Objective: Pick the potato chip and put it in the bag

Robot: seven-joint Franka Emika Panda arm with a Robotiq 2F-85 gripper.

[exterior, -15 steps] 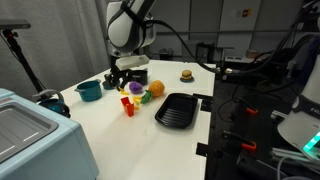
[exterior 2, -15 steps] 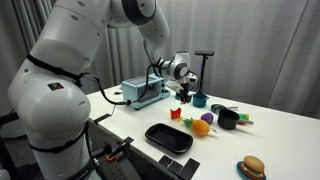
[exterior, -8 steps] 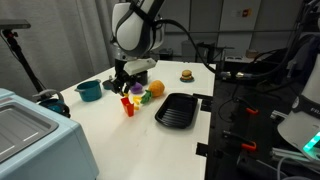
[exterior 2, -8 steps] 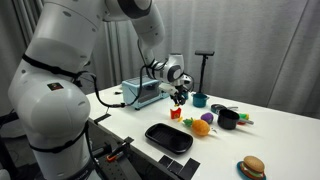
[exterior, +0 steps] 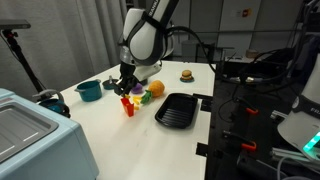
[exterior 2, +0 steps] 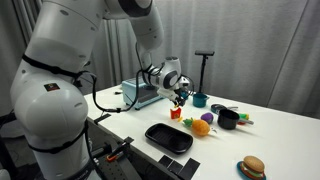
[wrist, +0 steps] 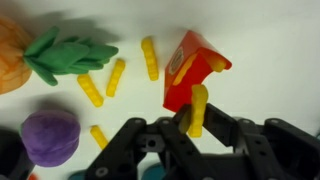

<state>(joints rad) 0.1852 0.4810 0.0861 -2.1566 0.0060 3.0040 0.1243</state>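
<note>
My gripper should open now, since the chip stick's loose end overlaps the red fries bag and my gripper is holding the chip stick just above the bag.
In the wrist view my gripper point(wrist: 197, 125) is shut on a yellow potato chip stick point(wrist: 199, 108), held upright with its loose end overlapping the red fries bag point(wrist: 190, 68), which lies on the white table. Several loose yellow chips point(wrist: 116, 76) lie on the table left of the bag. In both exterior views the gripper point(exterior: 125, 88) point(exterior 2: 179, 98) hovers just above the small red bag point(exterior: 127, 104) point(exterior 2: 174, 113).
An orange toy pineapple with green leaves point(wrist: 60, 50) and a purple toy point(wrist: 50, 136) lie near the chips. A black tray point(exterior: 176, 109), a teal bowl point(exterior: 89, 90), a burger point(exterior: 186, 74), a dark pot point(exterior 2: 228, 119) and a light blue toaster point(exterior: 30, 130) stand on the table.
The arm has swung over and lowered, bringing the gripper with the chip down toward the red bag.
</note>
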